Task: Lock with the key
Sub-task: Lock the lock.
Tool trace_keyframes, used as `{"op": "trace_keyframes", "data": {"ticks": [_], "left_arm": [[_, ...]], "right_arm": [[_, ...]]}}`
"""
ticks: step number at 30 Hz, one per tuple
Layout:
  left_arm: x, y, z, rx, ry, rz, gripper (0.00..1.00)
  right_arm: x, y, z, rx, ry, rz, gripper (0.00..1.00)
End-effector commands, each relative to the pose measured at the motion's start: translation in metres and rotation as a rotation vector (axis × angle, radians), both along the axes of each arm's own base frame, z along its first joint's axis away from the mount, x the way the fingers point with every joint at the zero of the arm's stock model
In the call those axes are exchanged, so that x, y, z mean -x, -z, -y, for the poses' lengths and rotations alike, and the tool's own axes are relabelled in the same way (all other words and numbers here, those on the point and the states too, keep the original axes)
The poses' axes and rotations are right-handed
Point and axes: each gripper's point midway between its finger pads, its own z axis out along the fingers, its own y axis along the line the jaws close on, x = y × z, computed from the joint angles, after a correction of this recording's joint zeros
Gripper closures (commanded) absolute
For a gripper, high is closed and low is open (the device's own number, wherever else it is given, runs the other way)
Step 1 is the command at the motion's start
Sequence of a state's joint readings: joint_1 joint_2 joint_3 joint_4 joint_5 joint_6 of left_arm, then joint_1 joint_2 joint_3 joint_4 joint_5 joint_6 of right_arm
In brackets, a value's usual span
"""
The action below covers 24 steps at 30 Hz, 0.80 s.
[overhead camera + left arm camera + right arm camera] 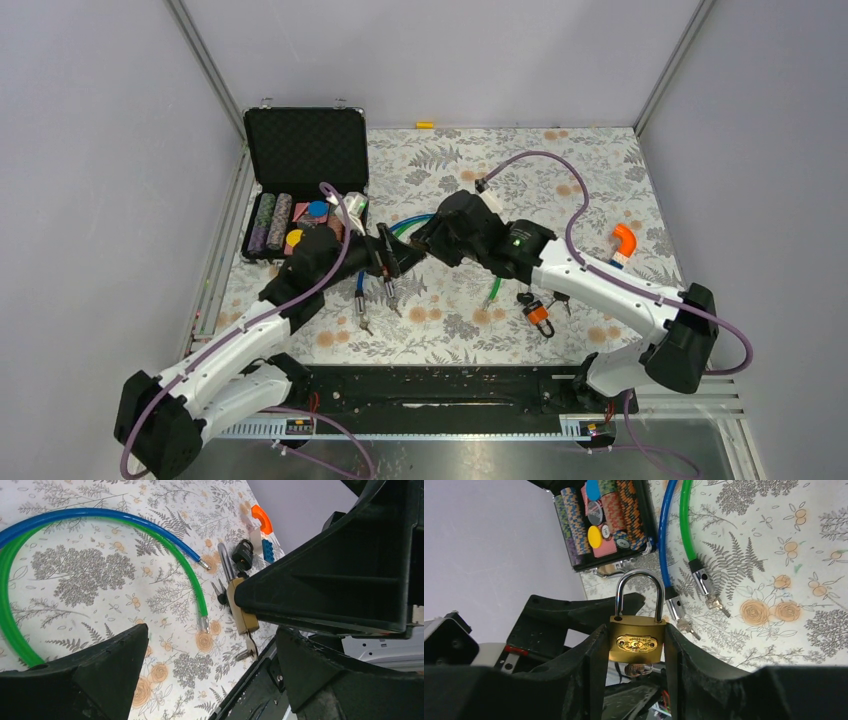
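Observation:
The brass padlock's shackle must stay free for my right gripper to lock, so my left gripper should grab its body's broad sides near the key end (245, 621).
My right gripper (636, 645) is shut on a brass padlock (636, 641) and holds it by its sides, above the table, with the steel shackle (638, 576) pointing away. A key (636, 669) sticks out of the lock's underside. In the left wrist view the padlock (241, 611) and the key (251, 648) hang below the right gripper's black body. My left gripper (210, 675) is open and empty, its fingers (85, 672) spread wide just short of the key. In the top view both grippers meet mid-table, left (398, 260) and right (428, 243).
An open black case of poker chips (300, 215) stands at the back left. Blue (358, 290) and green (492, 292) cable locks lie under the grippers. A black-and-orange padlock (540, 315) and an orange piece (623, 240) lie to the right.

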<state>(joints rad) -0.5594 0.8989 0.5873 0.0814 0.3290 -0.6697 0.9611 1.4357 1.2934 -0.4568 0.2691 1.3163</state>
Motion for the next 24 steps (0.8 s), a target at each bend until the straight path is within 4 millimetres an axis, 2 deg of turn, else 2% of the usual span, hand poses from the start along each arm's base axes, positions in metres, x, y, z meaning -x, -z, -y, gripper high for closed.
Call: {"op": "trace_keyframes", "data": {"ticks": [1, 5, 10, 16, 18, 19, 22, 24], "left_arm": [[-0.024, -0.053, 0.008, 0.061, -0.087, 0.213, 0.06], [-0.027, -0.061, 0.012, 0.111, -0.144, 0.255, 0.18], [-0.026, -0.059, 0.021, 0.115, -0.157, 0.263, 0.42], [-0.026, -0.052, 0.024, 0.093, -0.173, 0.225, 0.79], [-0.026, -0.054, 0.024, 0.098, -0.180, 0.222, 0.93], [-0.027, -0.054, 0.023, 0.097, -0.185, 0.221, 1.00], [-0.029, -0.054, 0.018, 0.079, -0.211, 0.224, 1.00], [-0.031, -0.053, 0.012, 0.047, -0.237, 0.226, 1.00]], "right_arm": [[0.002, -0.032, -0.002, -0.148, 0.021, -0.009, 0.76], [0.002, -0.037, 0.000, -0.170, 0.030, -0.015, 0.76], [0.002, -0.038, 0.000, -0.196, 0.045, -0.039, 0.76], [-0.002, -0.033, 0.003, -0.210, 0.080, -0.066, 0.75], [-0.002, -0.031, 0.002, -0.207, 0.077, -0.066, 0.72], [-0.003, -0.029, 0.002, -0.202, 0.075, -0.067, 0.67], [-0.006, -0.025, 0.002, -0.177, 0.036, -0.025, 0.32], [-0.011, -0.022, 0.008, -0.149, -0.004, 0.026, 0.11]]}}
